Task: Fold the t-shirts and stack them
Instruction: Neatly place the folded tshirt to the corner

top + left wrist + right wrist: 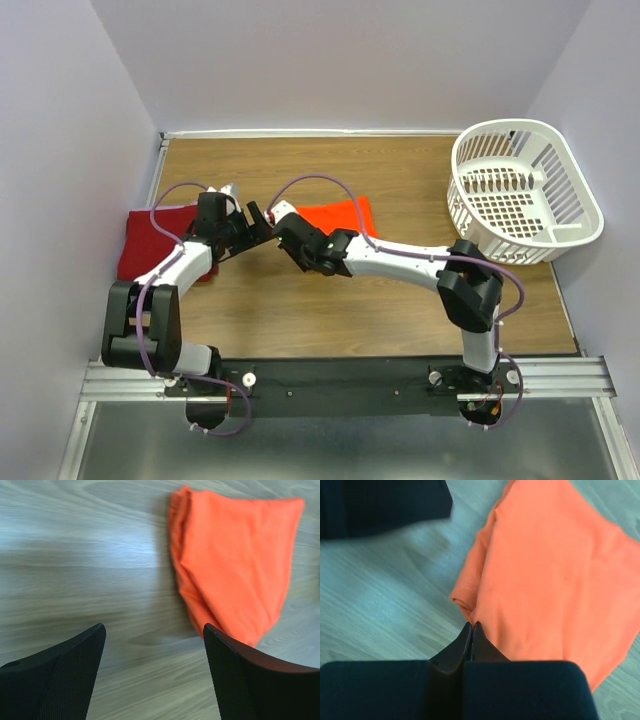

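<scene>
Next, my left gripper grabs the orange-red t-shirt (340,215) by its folded edge facing the crimson t-shirt, to stack the orange-red one on top.
The bright orange-red t-shirt (340,215) lies folded on the wooden table (400,310), slightly left of the middle. The dark crimson t-shirt (150,240) lies folded at the table's left edge, partly under the left arm. My right gripper (472,625) is shut, its tips pinching the near left edge of the orange-red t-shirt (555,580). My left gripper (154,627) hangs open over bare wood just left of the orange-red t-shirt (235,555), nothing between its fingers. In the top view the two grippers meet tip to tip, left gripper (258,216) against right gripper (280,213).
A white lattice laundry basket (525,190) stands at the table's back right corner. Pale walls close in the left, back and right sides. The left gripper's black body (380,505) shows at the upper left of the right wrist view.
</scene>
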